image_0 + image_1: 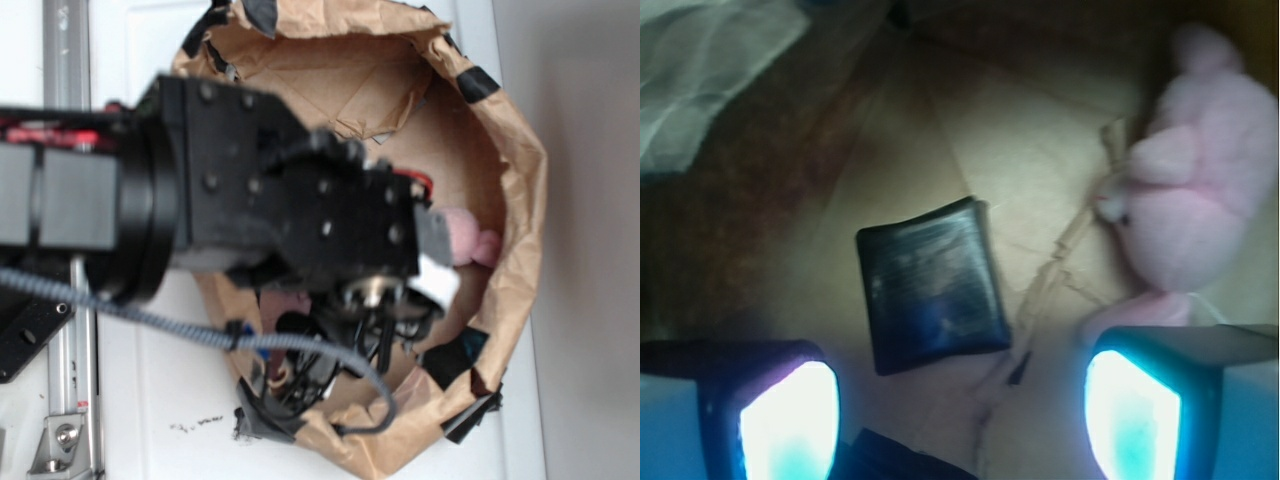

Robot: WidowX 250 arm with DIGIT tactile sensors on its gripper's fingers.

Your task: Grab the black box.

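The black box (930, 285) should be lifted off the brown paper floor, so my gripper will grab it by its opposite side edges next.
The black box (930, 285) lies flat on the brown paper floor, glossy and square with rounded edges, in the middle of the wrist view. My gripper (960, 420) hangs above it and is open; its two glowing fingertips (790, 425) stand wide apart at the bottom of that view, and the box sits just beyond the gap between them. Nothing is held. In the exterior view the arm (250, 190) reaches down into the paper-lined basin and hides the box.
A pink plush toy (1190, 180) lies to the right of the box, close to the right fingertip; it also shows as the pink toy (465, 235). Crumpled brown paper walls (510, 190) with black tape patches (478, 82) ring the space. A cable (200, 335) trails from the arm.
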